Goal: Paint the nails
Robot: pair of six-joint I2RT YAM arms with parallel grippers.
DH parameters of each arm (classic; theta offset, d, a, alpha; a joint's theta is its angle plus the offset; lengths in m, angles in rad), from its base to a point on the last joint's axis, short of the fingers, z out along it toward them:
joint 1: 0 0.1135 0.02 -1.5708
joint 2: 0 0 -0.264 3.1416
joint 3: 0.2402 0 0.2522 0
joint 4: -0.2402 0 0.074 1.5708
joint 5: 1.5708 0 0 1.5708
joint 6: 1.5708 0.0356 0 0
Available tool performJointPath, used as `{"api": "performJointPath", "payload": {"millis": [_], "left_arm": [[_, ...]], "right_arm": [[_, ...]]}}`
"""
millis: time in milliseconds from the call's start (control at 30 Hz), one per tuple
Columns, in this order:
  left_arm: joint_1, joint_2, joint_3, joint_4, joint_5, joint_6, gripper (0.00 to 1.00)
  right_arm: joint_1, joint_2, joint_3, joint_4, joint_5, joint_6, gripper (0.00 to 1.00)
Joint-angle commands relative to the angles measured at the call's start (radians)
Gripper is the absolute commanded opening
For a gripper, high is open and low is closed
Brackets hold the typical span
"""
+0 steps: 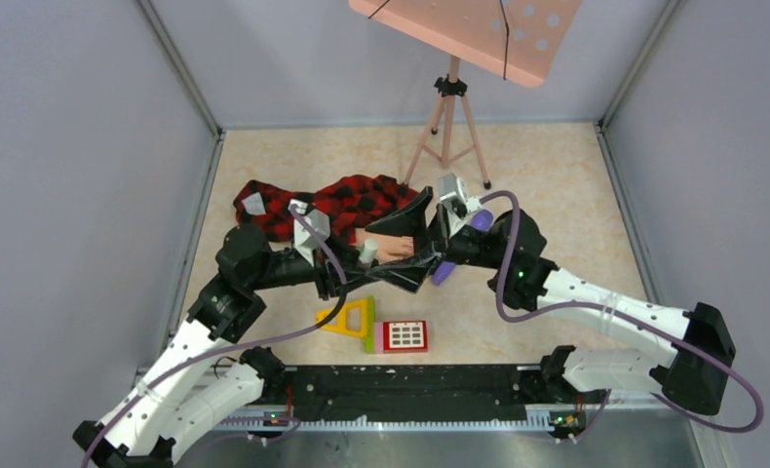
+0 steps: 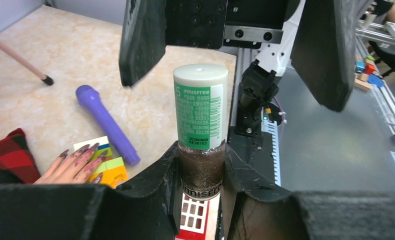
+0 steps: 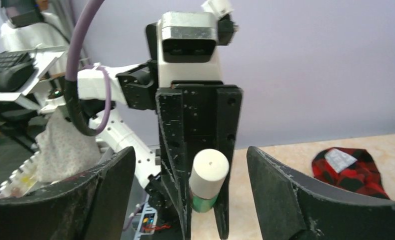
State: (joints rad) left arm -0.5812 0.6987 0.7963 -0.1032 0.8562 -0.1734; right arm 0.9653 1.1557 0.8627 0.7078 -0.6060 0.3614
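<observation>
The nail polish bottle is next for my right gripper, which will hold it by the sides of its pale cap (image 1: 367, 252) (image 3: 208, 179), so the brush stays free to paint the nails.
My left gripper (image 2: 201, 156) is shut on the glass body of a small nail polish bottle (image 2: 201, 172) and holds it upright; the bottle has a green-labelled pale cap (image 2: 200, 107). My right gripper (image 3: 190, 192) is open, with its fingers (image 2: 325, 50) either side of the cap and apart from it. The cap (image 3: 209, 172) shows between the right fingers. The flesh-coloured mannequin hand (image 2: 68, 167) lies on the table to the left with its dark purplish nails (image 2: 80, 149) showing. Its plaid sleeve (image 1: 332, 207) lies behind. Both grippers (image 1: 401, 249) meet over the hand in the top view.
A purple toy microphone (image 2: 105, 122) lies beside the hand. A yellow toy triangle (image 1: 350, 318) and a red keypad toy (image 1: 404, 335) lie near the front edge. A pink tripod stand (image 1: 449, 117) stands at the back. Grey walls enclose the table.
</observation>
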Motion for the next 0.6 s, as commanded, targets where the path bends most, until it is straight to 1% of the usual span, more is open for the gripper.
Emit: {"api": "performJointPath", "payload": {"millis": [0,133,300,467,500,567], "left_arm": [[0.004,-0.039,0.006,-0.003,-0.134,0.029,0.00],[0.004,-0.054,0.006,-0.032,-0.299,0.044,0.00],[0.004,-0.058,0.008,-0.056,-0.421,0.046,0.00],[0.004,-0.051,0.013,-0.072,-0.478,0.049,0.00],[0.003,-0.051,0.013,-0.073,-0.481,0.049,0.00],[0.004,-0.050,0.013,-0.075,-0.484,0.049,0.00]], "right_arm": [[-0.008,-0.059,-0.002,-0.044,0.184,-0.014,0.80],[-0.008,-0.051,0.002,-0.081,0.350,0.032,0.80],[0.025,-0.010,0.040,-0.114,0.498,0.056,0.74],[0.089,0.031,0.101,-0.157,0.593,0.024,0.73],[0.096,0.040,0.111,-0.170,0.602,0.020,0.72],[0.105,0.060,0.136,-0.183,0.603,0.017,0.66]]}}
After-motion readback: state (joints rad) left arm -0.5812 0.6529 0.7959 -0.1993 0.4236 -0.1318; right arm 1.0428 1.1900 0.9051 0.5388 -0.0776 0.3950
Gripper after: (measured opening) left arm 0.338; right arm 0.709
